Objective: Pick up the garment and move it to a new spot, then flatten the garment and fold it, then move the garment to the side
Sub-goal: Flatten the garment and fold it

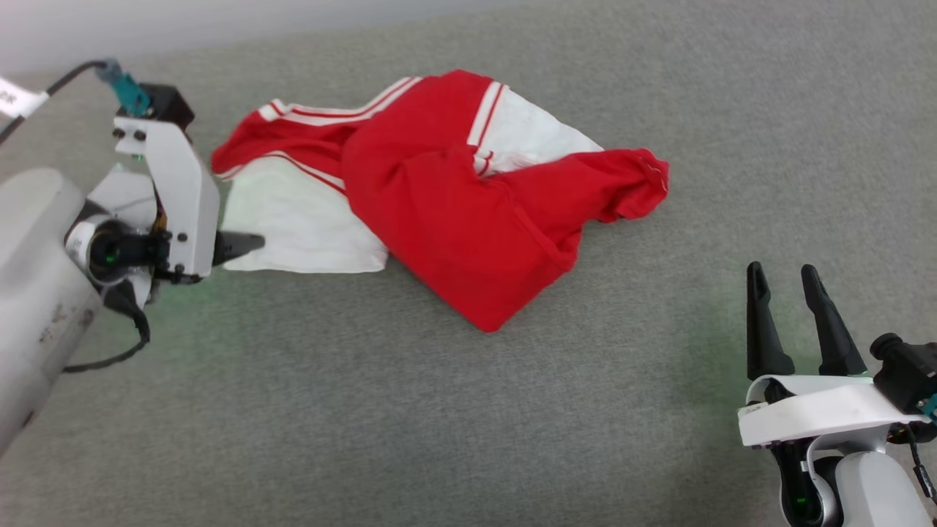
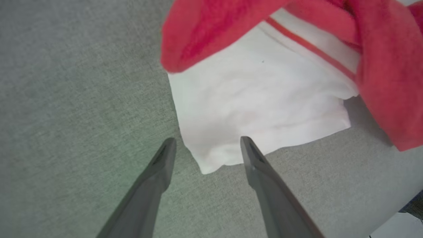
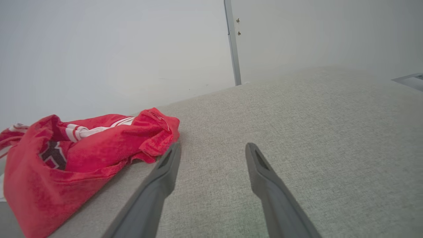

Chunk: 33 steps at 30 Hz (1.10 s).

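Note:
My left gripper grabs the shirt by the white sleeve's free corner [image 1: 233,262] that sticks out next, since the red body [image 1: 457,197] lies bunched in slack folds.
The garment [image 1: 454,212], a red shirt with white sleeves and striped trim, lies crumpled on the grey surface [image 1: 512,410]. Its white sleeve [image 2: 261,109] spreads flat at the left. My left gripper [image 2: 206,145] is open, its fingers straddling the sleeve's near corner with nothing pinched; in the head view one dark fingertip [image 1: 245,243] touches the sleeve's left edge. My right gripper [image 1: 787,282] stands open at the lower right, well clear of the shirt. In the right wrist view the garment [image 3: 82,155] bunches to the left of that gripper [image 3: 213,148].
The grey fabric surface extends around the shirt. A pale wall [image 3: 115,49] with a thin vertical strip [image 3: 233,43] rises behind the surface. A cable [image 1: 110,359] loops under my left wrist. The surface's edge [image 2: 409,205] shows at the lower right of the left wrist view.

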Tool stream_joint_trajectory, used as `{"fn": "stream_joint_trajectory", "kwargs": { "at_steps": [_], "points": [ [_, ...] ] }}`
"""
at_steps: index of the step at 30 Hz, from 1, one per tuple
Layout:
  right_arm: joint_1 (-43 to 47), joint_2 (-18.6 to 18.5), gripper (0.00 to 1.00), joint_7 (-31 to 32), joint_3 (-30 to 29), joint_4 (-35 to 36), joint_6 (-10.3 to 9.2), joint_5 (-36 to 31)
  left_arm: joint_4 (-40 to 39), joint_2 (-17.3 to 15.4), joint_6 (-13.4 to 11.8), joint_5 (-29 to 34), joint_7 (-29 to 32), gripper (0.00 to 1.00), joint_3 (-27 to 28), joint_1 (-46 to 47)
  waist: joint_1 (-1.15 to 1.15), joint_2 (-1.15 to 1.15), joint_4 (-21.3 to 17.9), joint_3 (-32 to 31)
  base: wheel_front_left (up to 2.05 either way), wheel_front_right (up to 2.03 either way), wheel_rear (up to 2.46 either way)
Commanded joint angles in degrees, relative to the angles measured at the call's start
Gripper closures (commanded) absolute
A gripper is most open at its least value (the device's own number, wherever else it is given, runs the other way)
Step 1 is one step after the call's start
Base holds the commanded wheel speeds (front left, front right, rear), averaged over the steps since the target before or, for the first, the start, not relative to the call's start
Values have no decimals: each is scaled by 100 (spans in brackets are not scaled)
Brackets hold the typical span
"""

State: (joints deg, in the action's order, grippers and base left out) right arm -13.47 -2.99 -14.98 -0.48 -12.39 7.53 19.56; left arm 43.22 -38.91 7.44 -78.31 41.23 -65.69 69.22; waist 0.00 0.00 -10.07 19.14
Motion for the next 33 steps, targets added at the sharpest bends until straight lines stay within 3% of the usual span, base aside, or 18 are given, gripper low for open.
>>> {"fn": "stream_joint_trajectory", "kwargs": {
  "at_steps": [1, 7, 8, 9, 10, 14, 24, 30, 32, 33],
  "points": [
    [2, 11, 0, -27, -10, 24, -8, 23, 31, 2, -34, -35, 31, 0, 17, -58, 0, 0, -128, 123, 0, 0, 0],
    [-16, 11, 0, -27, -24, 52, -8, 60, 161, 64, -22, -316, 258, 1, 62, -259, 0, 0, -229, 198, 0, 0, 0],
    [-16, 11, 0, -27, -30, 52, -8, 62, 164, 84, -18, -363, 217, 25, 109, -270, 0, 0, -229, 199, 0, 0, 0],
    [-13, 11, 0, -27, -42, 51, -8, 60, 162, 110, -15, -411, 193, 57, 147, -276, 0, 0, -226, 195, 0, 0, 0],
    [-8, 11, 0, -27, -56, 52, -8, 53, 151, 132, -12, -480, 227, 100, 173, -281, 0, 0, -216, 193, 0, 0, 0],
    [6, 12, 0, -27, -95, 53, -8, 4, 90, 51, 0, -371, 282, 100, 115, -182, 0, 0, -104, 140, 0, 0, 0],
    [34, 11, 0, -27, -106, 16, -8, -78, 49, -836, -7, -32, 467, 100, -3, 110, 0, 0, 113, 2, 0, 0, 0],
    [18, 11, 0, -27, -53, -17, -8, -165, 196, -730, -24, 11, 91, 100, -10, -149, 0, 0, 179, -100, 0, 0, 0],
    [15, 11, 0, -27, -45, -31, -8, -247, 252, -655, -32, 153, -155, 51, -53, -193, 0, 0, 201, -167, 0, 0, 0],
    [6, 10, 0, -27, -55, -45, -8, -295, 273, -614, -32, 205, -303, 0, -57, -219, 0, 0, 216, -200, 0, 0, 0]
  ]
}}
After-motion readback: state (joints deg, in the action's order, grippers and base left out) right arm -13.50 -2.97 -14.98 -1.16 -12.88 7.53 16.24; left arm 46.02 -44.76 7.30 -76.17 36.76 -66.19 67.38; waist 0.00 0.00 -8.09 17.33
